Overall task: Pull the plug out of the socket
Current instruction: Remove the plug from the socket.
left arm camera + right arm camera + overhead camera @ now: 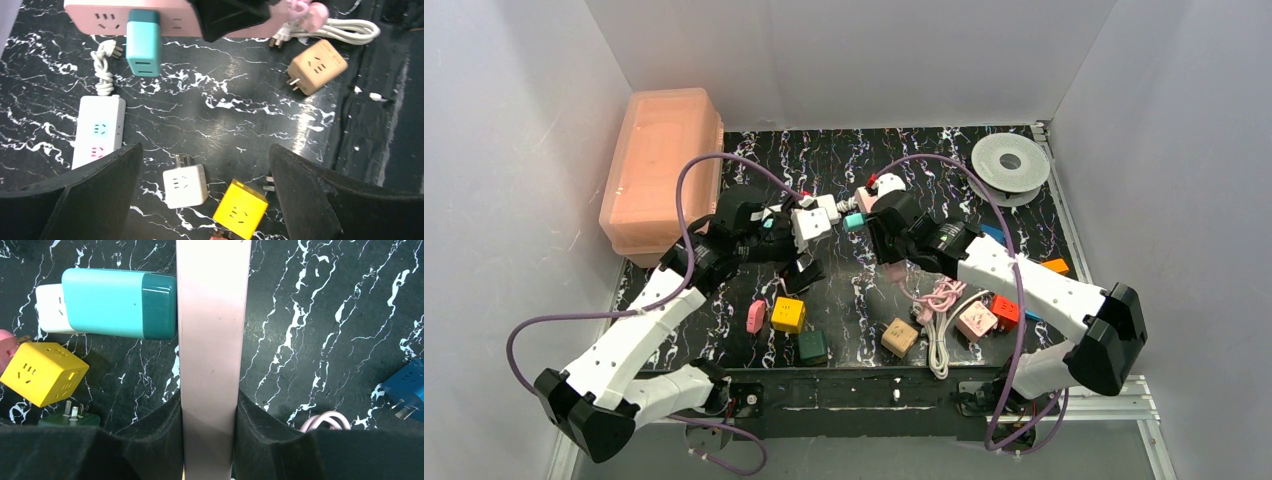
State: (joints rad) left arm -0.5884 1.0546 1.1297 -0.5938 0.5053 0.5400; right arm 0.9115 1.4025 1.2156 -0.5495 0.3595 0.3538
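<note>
My left gripper should next grab the teal adapter [111, 303] by its opposite long sides, clear of the pink bar [212, 315]. Then it should pull the adapter straight off.
The socket [97, 129], a long white strip with a blue and a pink outlet face and a tied white cord [103, 70], lies flat at the left of the left wrist view. Its near end is hidden behind my left finger, and no plug shows on the part I see. My left gripper [205, 150] hangs open above a white cube [185, 186] and a yellow cube [240, 210], holding nothing. My right gripper [207, 397] is shut on a slim pink bar [212, 315] held off the table, with a teal adapter [120, 302] [854, 222] plugged into its side.
A tan cube [316, 66] and a coiled white cable [340, 31] lie near the front edge. A blue cube [407, 390], a red cube [70, 417] and a pink cable [322, 421] lie under the right arm. A pink lidded box [662, 168] and a grey spool [1010, 162] stand at the back.
</note>
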